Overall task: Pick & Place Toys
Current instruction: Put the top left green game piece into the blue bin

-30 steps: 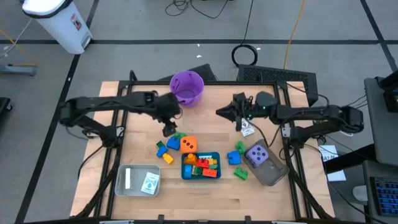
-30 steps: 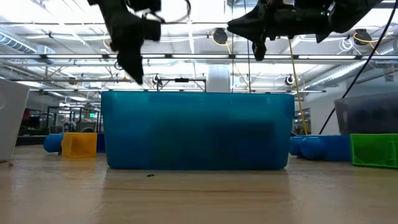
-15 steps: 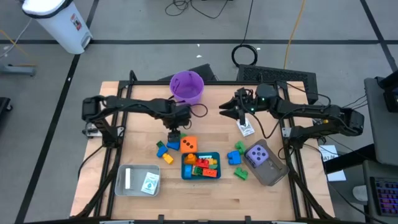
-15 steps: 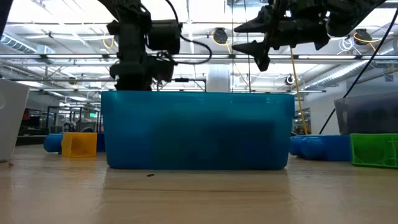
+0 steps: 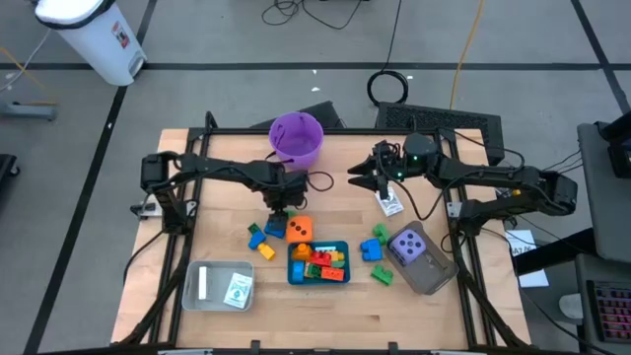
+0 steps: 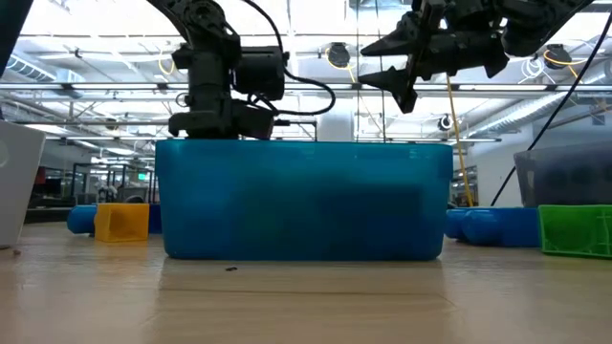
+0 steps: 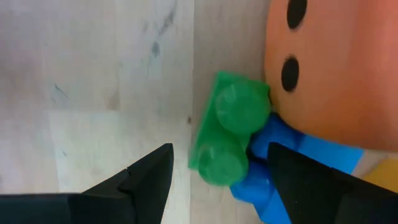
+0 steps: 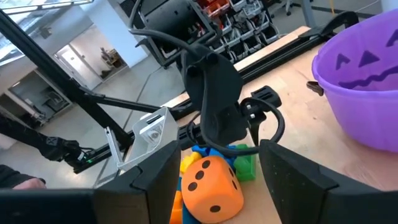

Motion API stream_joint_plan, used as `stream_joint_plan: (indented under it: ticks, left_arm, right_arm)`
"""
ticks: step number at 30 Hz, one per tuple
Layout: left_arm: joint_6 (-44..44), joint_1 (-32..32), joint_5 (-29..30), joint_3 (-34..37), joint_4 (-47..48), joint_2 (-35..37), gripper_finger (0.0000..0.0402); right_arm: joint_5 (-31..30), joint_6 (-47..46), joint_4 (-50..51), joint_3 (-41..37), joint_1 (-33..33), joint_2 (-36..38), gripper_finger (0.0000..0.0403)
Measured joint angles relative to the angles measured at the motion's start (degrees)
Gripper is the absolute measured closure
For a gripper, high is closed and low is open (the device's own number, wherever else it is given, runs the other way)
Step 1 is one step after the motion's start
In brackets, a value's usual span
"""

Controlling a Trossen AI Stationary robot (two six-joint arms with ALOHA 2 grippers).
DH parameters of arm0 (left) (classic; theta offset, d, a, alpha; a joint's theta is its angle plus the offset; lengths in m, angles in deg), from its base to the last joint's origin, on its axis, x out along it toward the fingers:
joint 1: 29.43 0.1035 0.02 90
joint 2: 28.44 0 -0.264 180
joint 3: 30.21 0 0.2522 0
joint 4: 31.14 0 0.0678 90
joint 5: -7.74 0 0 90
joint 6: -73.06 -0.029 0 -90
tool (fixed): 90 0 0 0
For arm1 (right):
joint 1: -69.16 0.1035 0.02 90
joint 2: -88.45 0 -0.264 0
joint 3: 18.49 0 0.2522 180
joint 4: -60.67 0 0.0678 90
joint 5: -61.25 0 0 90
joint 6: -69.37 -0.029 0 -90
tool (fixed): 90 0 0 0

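The green brick's lower stud is between my left gripper's fingers. My left gripper needs to close on the green brick.
A green two-stud brick lies on the table against the orange die, beside a blue brick. My left gripper points down, open, one finger on each side of the green brick, touching nothing. In the high view it is just left of the orange die. My right gripper is open, held level and high over the far middle of the table, with nothing between its fingers. More bricks fill the teal tray. The purple die sits in the clear tray.
The purple bucket stands at the far edge. A grey tray with a card is near left. Loose blue, yellow and green bricks lie around the teal tray. A white card lies under my right arm.
My left gripper has come down toward the bricks beside the orange die, sinking behind the teal tray in the low view and rolling a little. My right gripper has opened, staying high near the far edge.
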Motion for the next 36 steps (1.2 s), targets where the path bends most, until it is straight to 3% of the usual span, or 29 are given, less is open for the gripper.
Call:
stream_joint_plan:
  ticks: [13,16,24,28,31,36]
  left_arm:
    - [1.1,0.4,-0.3,1.4,-1.3,0.2,0.0287]
    - [1.2,0.4,-0.4,2.2,-1.2,0.2,0.0288]
    - [2.2,0.4,0.2,2.5,-1.1,0.0,0.0228]
    - [2.0,0.4,0.4,2.5,-1.1,0.0,0.0216]
    - [2.0,0.4,0.6,2.5,-1.2,0.0,0.0236]
    - [2.7,0.4,0.6,2.5,-1.3,0.0,0.0303]
  right_arm:
    - [0.0,-1.0,2.1,0.0,0.0,0.0,0.0197]
    - [0.0,-1.4,2.2,0.0,0.0,0.0,0.0199]
    - [-0.1,-1.4,2.2,0.0,0.0,0.0,0.0202]
    - [-0.1,-1.4,2.2,0.0,0.0,0.0,0.0202]
    - [-0.1,-1.4,2.2,0.0,0.0,0.0,0.0202]
    - [-0.1,-1.5,2.2,0.0,0.0,0.0,0.0202]
